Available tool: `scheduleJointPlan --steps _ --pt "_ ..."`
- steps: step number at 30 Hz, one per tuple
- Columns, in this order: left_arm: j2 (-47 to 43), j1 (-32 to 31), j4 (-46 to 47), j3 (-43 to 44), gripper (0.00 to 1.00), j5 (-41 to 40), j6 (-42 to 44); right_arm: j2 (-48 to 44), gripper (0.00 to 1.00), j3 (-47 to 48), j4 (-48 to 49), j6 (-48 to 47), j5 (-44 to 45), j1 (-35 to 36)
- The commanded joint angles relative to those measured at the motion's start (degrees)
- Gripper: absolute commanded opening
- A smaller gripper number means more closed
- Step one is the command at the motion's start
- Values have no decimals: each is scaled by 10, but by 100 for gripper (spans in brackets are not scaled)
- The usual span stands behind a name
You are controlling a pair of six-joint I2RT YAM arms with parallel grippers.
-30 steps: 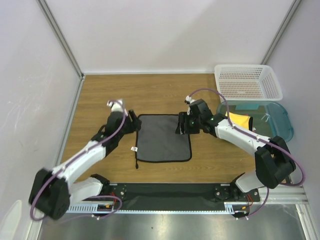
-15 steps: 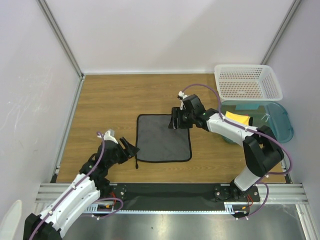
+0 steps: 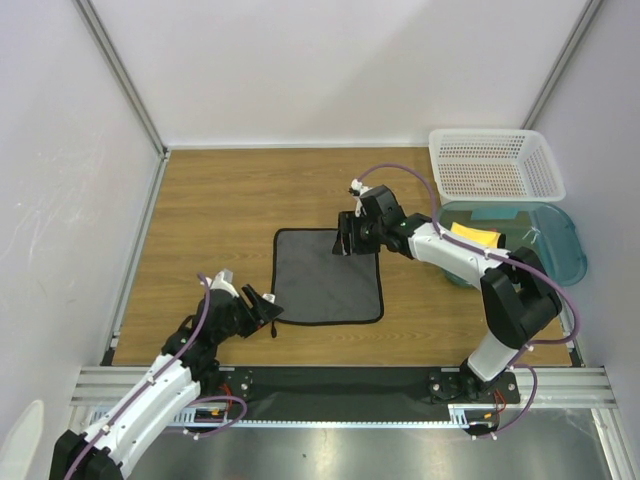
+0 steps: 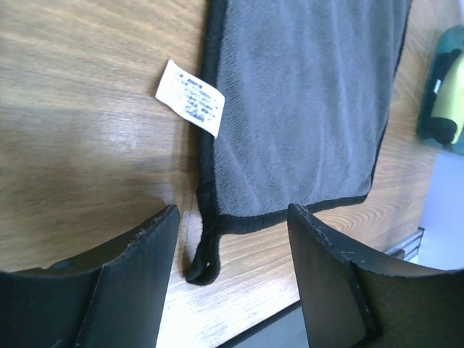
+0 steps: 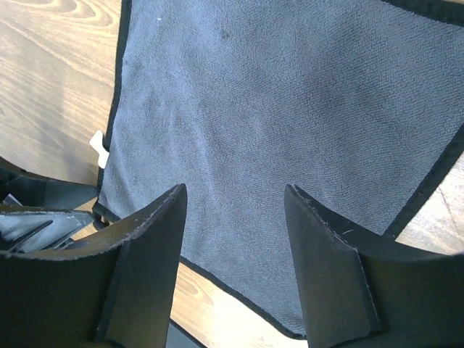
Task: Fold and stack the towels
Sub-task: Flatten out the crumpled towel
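Observation:
I need to grab the grey towel's near corner by the hanging loop next with my left gripper. Then it can fold the labelled edge across.
A grey towel with black edging lies spread flat on the wooden table. My left gripper is open just off its near-left corner. In the left wrist view the corner's black hanging loop lies between the open fingers, with the white label beyond. My right gripper is open over the far-right corner, and the right wrist view looks down on the grey towel with nothing gripped. A yellow towel lies in the teal tub.
A white lattice basket stands at the back right. The teal translucent tub sits just in front of it. Grey walls close in the table on the left, back and right. The black base rail runs along the near edge.
My left arm has pulled back from the towel's far-left corner to its near-left corner. My right gripper has shifted a little left along the towel's far edge. The towel has not moved.

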Motion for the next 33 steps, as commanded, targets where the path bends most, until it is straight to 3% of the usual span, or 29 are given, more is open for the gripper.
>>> scheduleJointPlan --steps 1,18,26,33 --pt "7 -2 43 -13 67 19 4 8 61 25 8 -5 -4 1" --pt "33 -2 124 -51 58 19 10 17 60 28 14 -2 -6 4" --pt "52 1 92 -41 40 -5 10 31 61 46 21 -10 -10 13" --pt "72 2 65 -28 25 -23 32 113 61 134 40 -11 -9 38"
